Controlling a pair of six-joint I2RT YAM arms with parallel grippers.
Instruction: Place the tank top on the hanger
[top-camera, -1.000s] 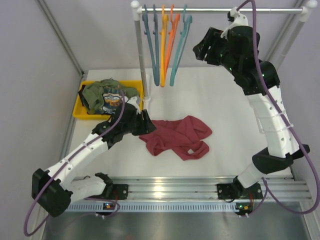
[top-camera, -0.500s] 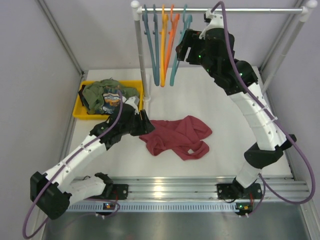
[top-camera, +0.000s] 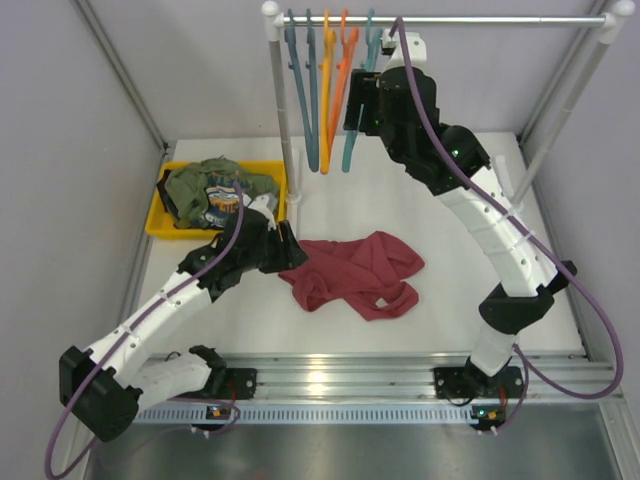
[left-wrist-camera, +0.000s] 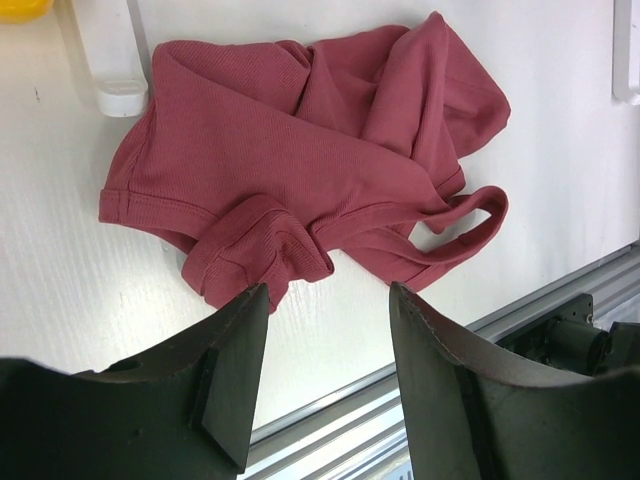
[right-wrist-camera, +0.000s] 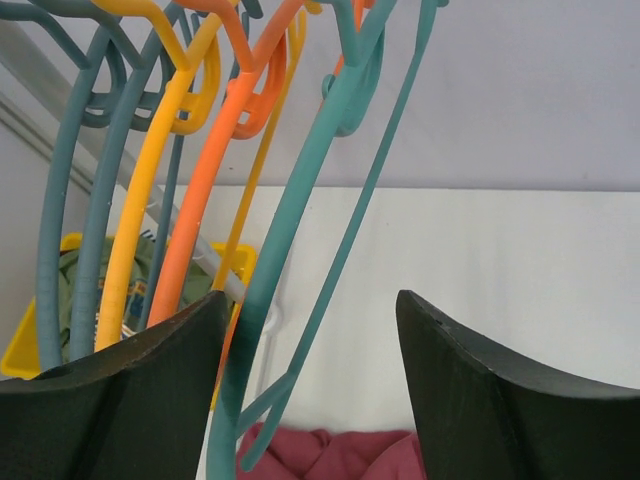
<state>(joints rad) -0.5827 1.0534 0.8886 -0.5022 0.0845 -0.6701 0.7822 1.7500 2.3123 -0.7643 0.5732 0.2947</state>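
Next, the right gripper takes hold of the teal hanger's near arm (right-wrist-camera: 267, 280). The hanger still hangs on the rail and needs to come off it before it can go into the tank top.
The maroon tank top (top-camera: 355, 272) lies crumpled on the white table, also seen in the left wrist view (left-wrist-camera: 300, 160). My left gripper (top-camera: 295, 250) hovers at its left edge, open (left-wrist-camera: 325, 290), with nothing between the fingers and the cloth just beyond the tips. The teal hanger (top-camera: 350, 150) hangs on the rail, rightmost of the row. My right gripper (top-camera: 358, 105) is raised against it and open (right-wrist-camera: 310, 295). The teal hanger's bars (right-wrist-camera: 290, 220) run between the two fingers, close to the left one. A bit of tank top (right-wrist-camera: 340, 455) shows below.
Slate-blue hangers (top-camera: 300, 100), a yellow one (top-camera: 326, 100) and an orange one (top-camera: 340, 90) hang left of the teal one on the rod (top-camera: 450, 19). A yellow bin (top-camera: 160, 215) holds an olive garment (top-camera: 215, 190). The rack post (top-camera: 283, 120) stands beside it. A metal rail (top-camera: 330, 375) lines the near edge.
My right arm has swung left along the rod, bringing its gripper from the rod's right part up to the teal hanger. The left arm and the tank top have barely moved.
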